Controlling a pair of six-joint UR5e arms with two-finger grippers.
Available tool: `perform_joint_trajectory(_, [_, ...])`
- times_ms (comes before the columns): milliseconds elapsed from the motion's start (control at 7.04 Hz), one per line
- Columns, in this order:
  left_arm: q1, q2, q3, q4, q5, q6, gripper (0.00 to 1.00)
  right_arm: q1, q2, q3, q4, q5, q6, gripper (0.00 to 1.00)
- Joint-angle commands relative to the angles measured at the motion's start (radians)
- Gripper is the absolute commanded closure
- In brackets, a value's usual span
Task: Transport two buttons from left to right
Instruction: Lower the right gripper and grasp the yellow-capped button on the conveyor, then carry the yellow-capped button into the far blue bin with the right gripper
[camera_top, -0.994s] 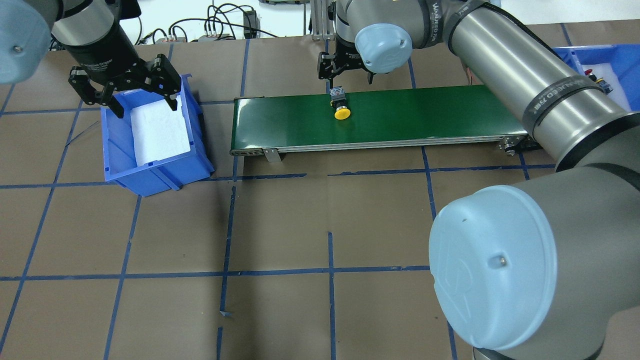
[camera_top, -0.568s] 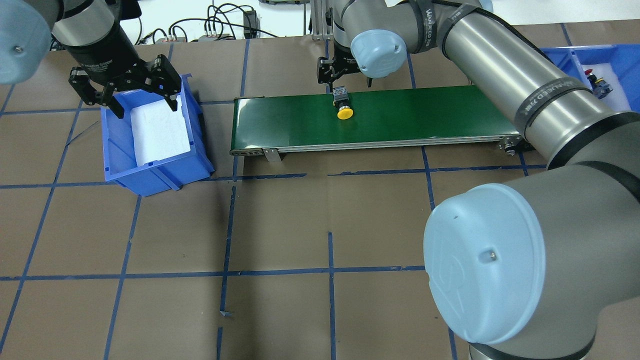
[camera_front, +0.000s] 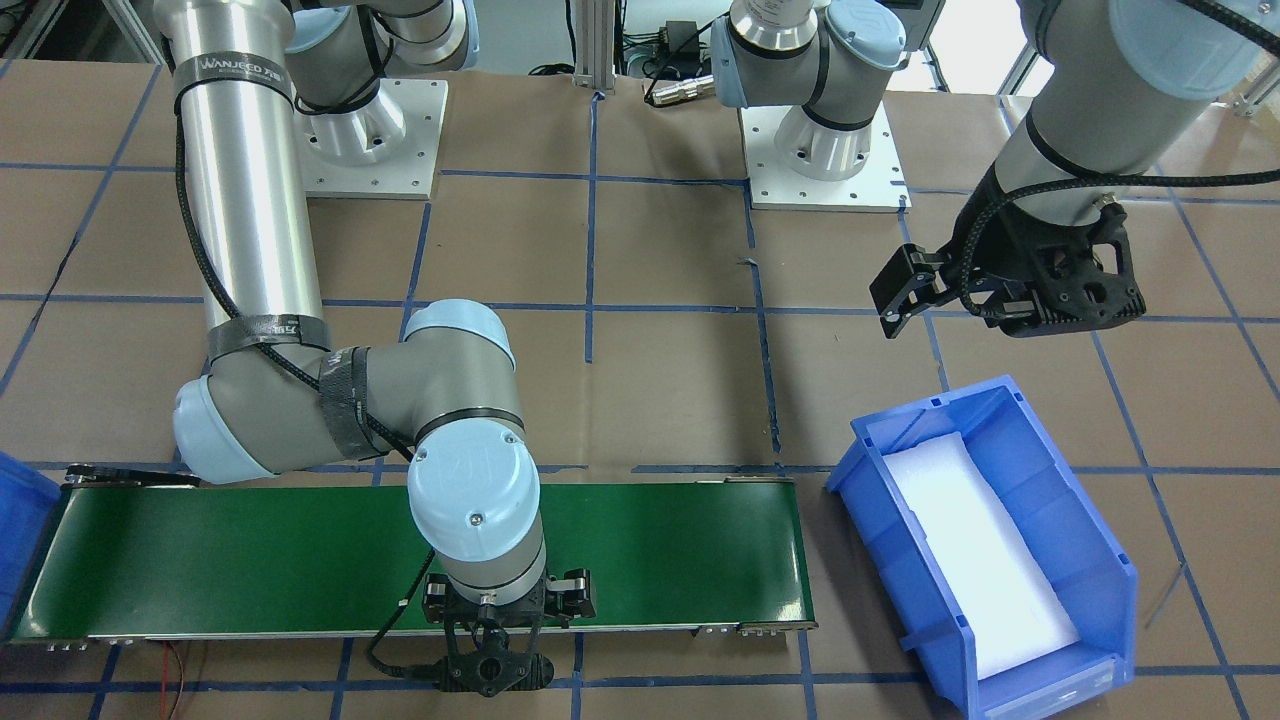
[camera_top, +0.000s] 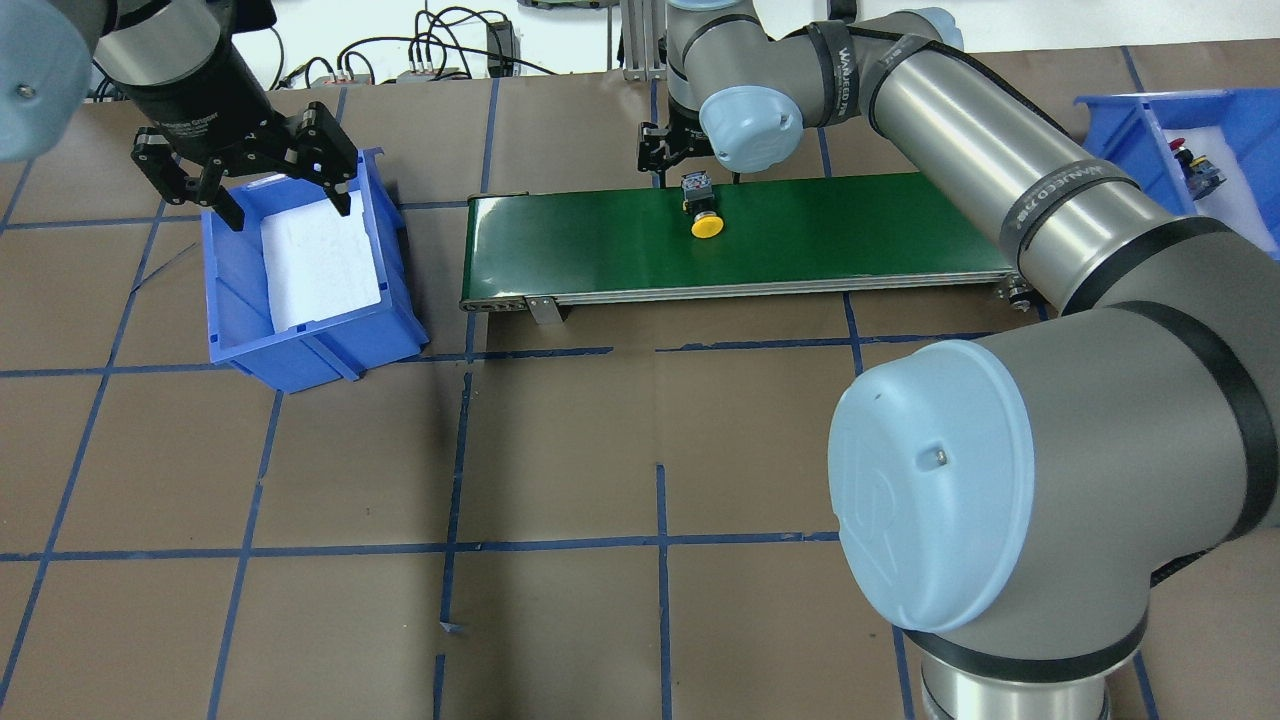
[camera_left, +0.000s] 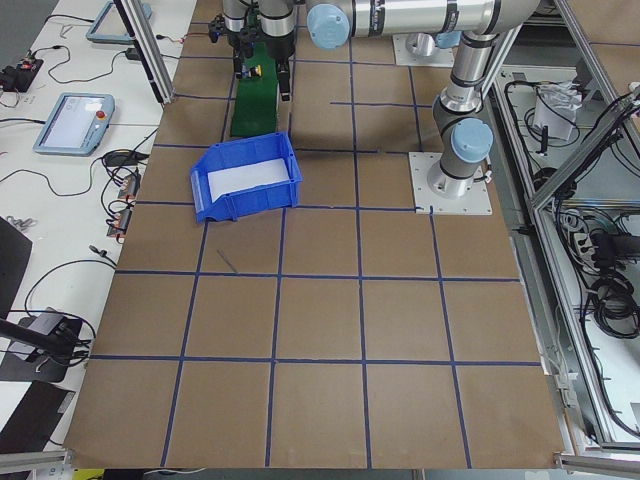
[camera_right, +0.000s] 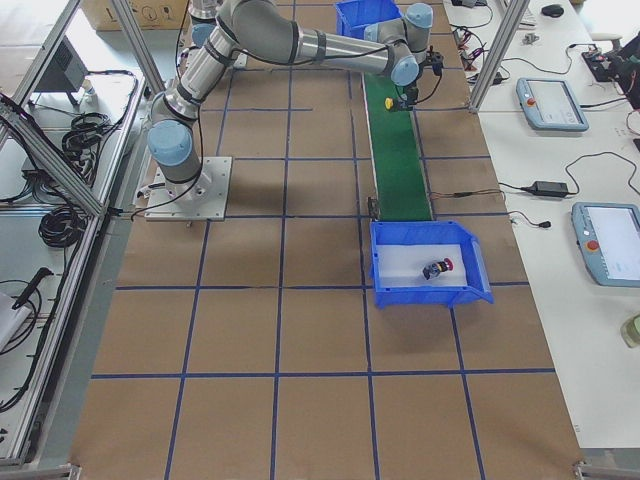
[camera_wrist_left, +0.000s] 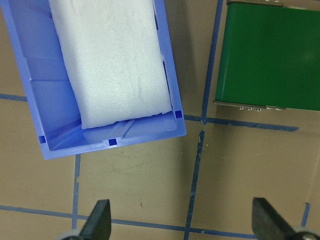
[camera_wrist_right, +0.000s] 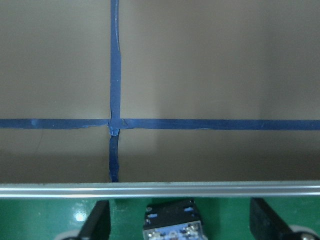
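Next, my right gripper grabs the button by its black body (camera_wrist_right: 171, 212) to carry it off the green conveyor (camera_wrist_right: 52, 215).
The yellow button (camera_top: 707, 222) lies on its side on the green conveyor belt (camera_top: 850, 225), its black body towards the far edge. My right gripper (camera_top: 690, 160) is open just above and behind it; in the right wrist view the button body (camera_wrist_right: 172, 222) sits between the spread fingers (camera_wrist_right: 97, 222). In the front view my right wrist hides it. The red button (camera_top: 1190, 158) lies in the right blue bin (camera_top: 1130, 110) and also shows in the exterior right view (camera_right: 437, 268). My left gripper (camera_top: 270, 190) is open and empty above the left blue bin (camera_top: 390, 300).
The left bin holds only a white foam pad (camera_wrist_left: 110, 60). The conveyor's left end (camera_wrist_left: 270, 55) is close beside that bin. Blue tape lines cross the brown table. My right arm's elbow (camera_top: 940, 490) fills the near right of the overhead view.
The yellow button has moved a little to the right along the belt. My right gripper has come down towards it, staying open. My left gripper has barely moved.
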Motion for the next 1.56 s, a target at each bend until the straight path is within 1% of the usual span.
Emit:
perform_joint_trajectory(0, [-0.003, 0.006, -0.008, 0.000, 0.001, -0.001, 0.00, -0.013, 0.006, -0.017, 0.013, 0.000, -0.001, 0.52])
perform_joint_trajectory(142, [-0.003, 0.007, -0.012, 0.000, 0.003, -0.001, 0.00, -0.013, 0.006, -0.017, 0.019, -0.001, -0.008, 0.73])
perform_joint_trajectory(284, [-0.005, 0.003, -0.012, 0.000, 0.004, -0.001, 0.00, -0.016, -0.006, -0.017, 0.031, -0.001, -0.042, 0.91])
perform_joint_trajectory(426, [-0.005, 0.003, -0.012, 0.000, 0.007, -0.001, 0.00, -0.033, -0.015, -0.016, 0.052, -0.003, -0.109, 0.94])
perform_joint_trajectory(568, [-0.003, 0.006, -0.011, 0.000, 0.006, -0.001, 0.00, -0.070, -0.029, -0.017, 0.083, -0.001, -0.134, 0.94])
perform_joint_trajectory(710, [-0.003, 0.006, -0.011, 0.000, 0.004, -0.001, 0.00, -0.126, -0.074, -0.011, 0.139, 0.000, -0.231, 0.94])
perform_joint_trajectory(852, [-0.005, 0.006, -0.012, -0.002, 0.006, -0.001, 0.00, -0.195, -0.110, -0.011, 0.196, 0.005, -0.342, 0.94])
perform_joint_trajectory(1136, [-0.003, 0.001, -0.012, 0.000, 0.007, -0.001, 0.00, -0.347, -0.162, -0.010, 0.273, 0.005, -0.613, 0.94])
perform_joint_trajectory(1420, [-0.003, 0.001, -0.012, 0.000, 0.004, -0.001, 0.00, -0.494, -0.185, -0.007, 0.298, -0.001, -0.842, 0.95])
